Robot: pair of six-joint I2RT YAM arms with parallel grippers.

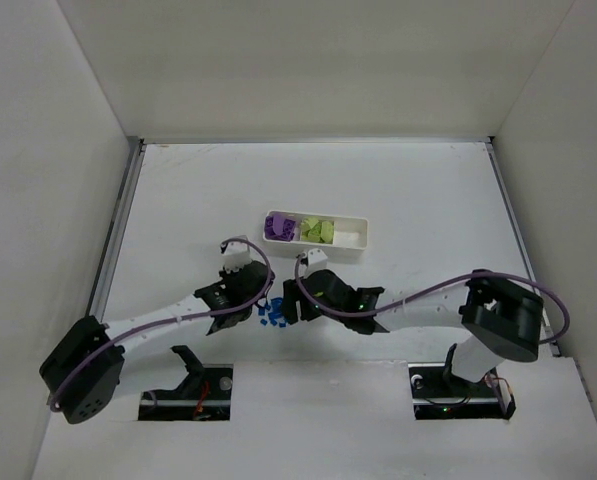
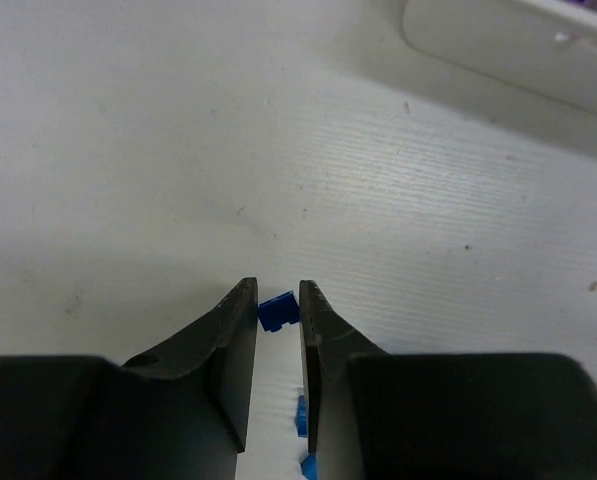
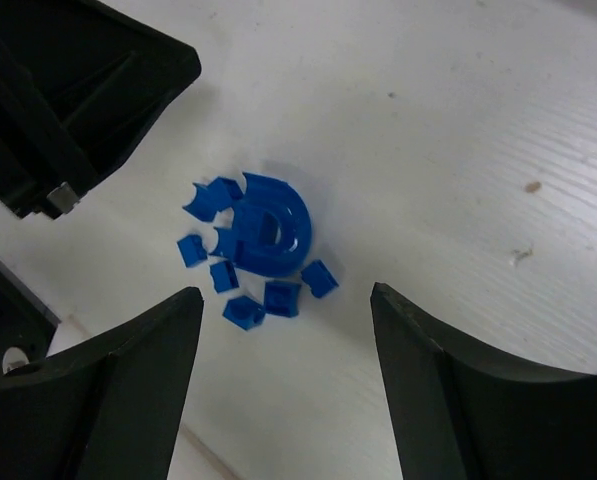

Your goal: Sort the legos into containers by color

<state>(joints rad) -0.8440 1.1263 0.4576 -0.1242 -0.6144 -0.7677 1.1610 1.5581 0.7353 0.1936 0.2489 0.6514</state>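
I need to grip the blue arch piece across its curved back (image 3: 300, 232) and its open side with my right gripper next. The piece can then be lifted and carried toward the tray's empty section.
The long white tray (image 1: 362, 249) holds purple bricks (image 1: 278, 226) in its left compartment and yellow-green bricks (image 1: 319, 231) in the middle one; the right one (image 1: 350, 237) looks bare. A small pile of blue pieces (image 1: 271, 313) lies on the table in front of it. My left gripper (image 2: 278, 292) is shut on one tiny blue piece (image 2: 277, 311) at its fingertips, low over the table. My right gripper (image 3: 288, 300) is open and empty, just short of the blue pile (image 3: 240, 278), which includes a larger blue arch piece (image 3: 274, 232).
Both grippers (image 1: 250, 298) (image 1: 294, 300) crowd the blue pile from either side. The left gripper's black body (image 3: 68, 90) shows in the right wrist view. The tray's edge (image 2: 518, 40) lies ahead of the left gripper. White walls enclose the table.
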